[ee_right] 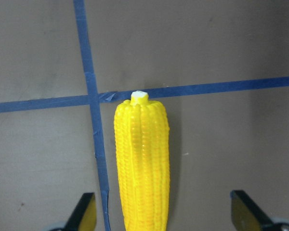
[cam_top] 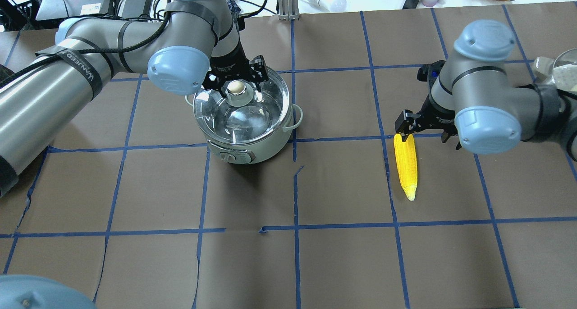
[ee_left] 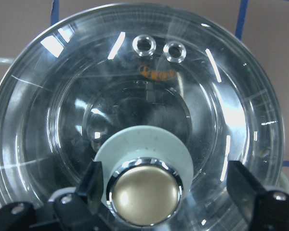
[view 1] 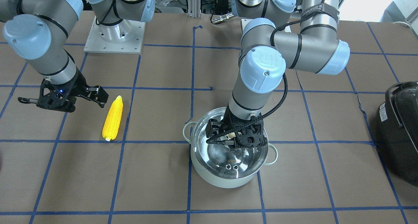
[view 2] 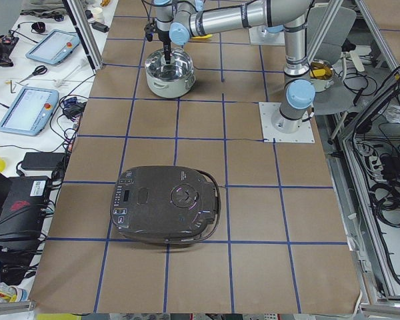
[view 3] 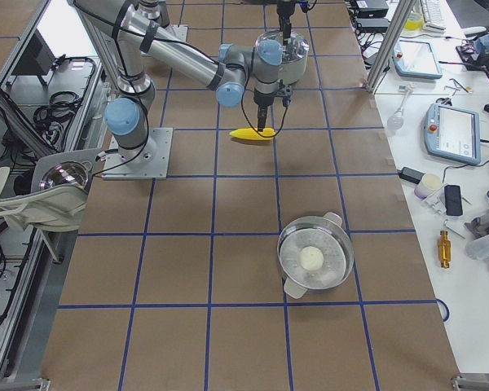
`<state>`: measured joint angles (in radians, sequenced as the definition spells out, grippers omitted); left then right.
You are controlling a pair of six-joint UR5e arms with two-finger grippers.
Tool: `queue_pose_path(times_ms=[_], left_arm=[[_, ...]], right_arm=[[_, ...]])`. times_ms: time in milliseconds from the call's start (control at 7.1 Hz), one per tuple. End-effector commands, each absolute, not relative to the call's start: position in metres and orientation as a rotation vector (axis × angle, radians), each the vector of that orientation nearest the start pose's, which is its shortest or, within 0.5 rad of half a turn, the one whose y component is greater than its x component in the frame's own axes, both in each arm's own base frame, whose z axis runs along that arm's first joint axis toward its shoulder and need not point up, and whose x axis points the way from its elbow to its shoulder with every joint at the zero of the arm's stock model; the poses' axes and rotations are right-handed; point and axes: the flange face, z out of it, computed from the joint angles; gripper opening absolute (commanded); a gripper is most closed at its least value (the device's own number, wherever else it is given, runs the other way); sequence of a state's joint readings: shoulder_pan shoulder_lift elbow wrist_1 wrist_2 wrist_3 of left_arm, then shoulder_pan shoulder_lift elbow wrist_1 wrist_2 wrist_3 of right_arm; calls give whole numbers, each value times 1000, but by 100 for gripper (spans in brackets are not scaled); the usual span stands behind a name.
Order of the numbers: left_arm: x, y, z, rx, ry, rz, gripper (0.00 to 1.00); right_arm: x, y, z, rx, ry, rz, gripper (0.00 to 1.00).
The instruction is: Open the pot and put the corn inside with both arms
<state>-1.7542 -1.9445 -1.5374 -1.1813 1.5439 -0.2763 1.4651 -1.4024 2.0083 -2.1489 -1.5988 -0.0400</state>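
The right gripper grabs the corn [view 1: 110, 131] around its middle next, to put the corn inside the pot [view 1: 225, 180].
The pale mint-green pot [view 1: 225, 180] stands mid-table with its glass lid [view 1: 228, 157] on it. My left gripper [view 1: 235, 137] is low over the lid and open. In the left wrist view its fingers [ee_left: 241, 185] stand either side of the brass knob [ee_left: 144, 192]; the left one is close to it and the right one well clear. The yellow corn [view 1: 112, 119] lies flat on the table. My right gripper [view 1: 62, 98] hovers open over the corn's near end. In the right wrist view the corn [ee_right: 142, 163] lies between the fingertips [ee_right: 245, 211], nearer the left one.
A black appliance with a dark lid [view 1: 401, 129] sits at the table end on my left [view 2: 167, 203]. A steel pan with no lid [view 3: 314, 257] sits at the table end on my right. Blue tape lines grid the brown table.
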Motion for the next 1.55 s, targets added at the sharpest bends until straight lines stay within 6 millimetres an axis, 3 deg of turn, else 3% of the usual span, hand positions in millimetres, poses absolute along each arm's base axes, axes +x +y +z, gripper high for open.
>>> queue_pose_path(times_ms=[0, 141, 423, 563, 845, 1127, 1268, 1408], left_arm=[[-247, -594, 333, -126, 3158, -72, 71], [-247, -593, 341, -126, 3162, -93, 69], [-247, -593, 339, -126, 3162, -91, 68], [-247, -591, 341, -126, 3162, -93, 62], [-246, -595, 341, -128, 3163, -98, 30], [-242, -590, 359, -138, 3162, -98, 19], [-239, -587, 383, -143, 3164, -124, 18], [-221, -586, 414, -121, 3160, -112, 14]], right_arm=[[100, -502, 217, 31, 3164, 74, 100], [99, -501, 208, 30, 3174, 69, 100], [93, -500, 200, 22, 3213, 68, 100], [93, -497, 189, 21, 3214, 105, 100], [92, -497, 184, 27, 3215, 123, 99], [92, -498, 185, 31, 3221, 94, 24], [91, -499, 186, 36, 3222, 87, 0], [91, -502, 190, 54, 3217, 63, 0]])
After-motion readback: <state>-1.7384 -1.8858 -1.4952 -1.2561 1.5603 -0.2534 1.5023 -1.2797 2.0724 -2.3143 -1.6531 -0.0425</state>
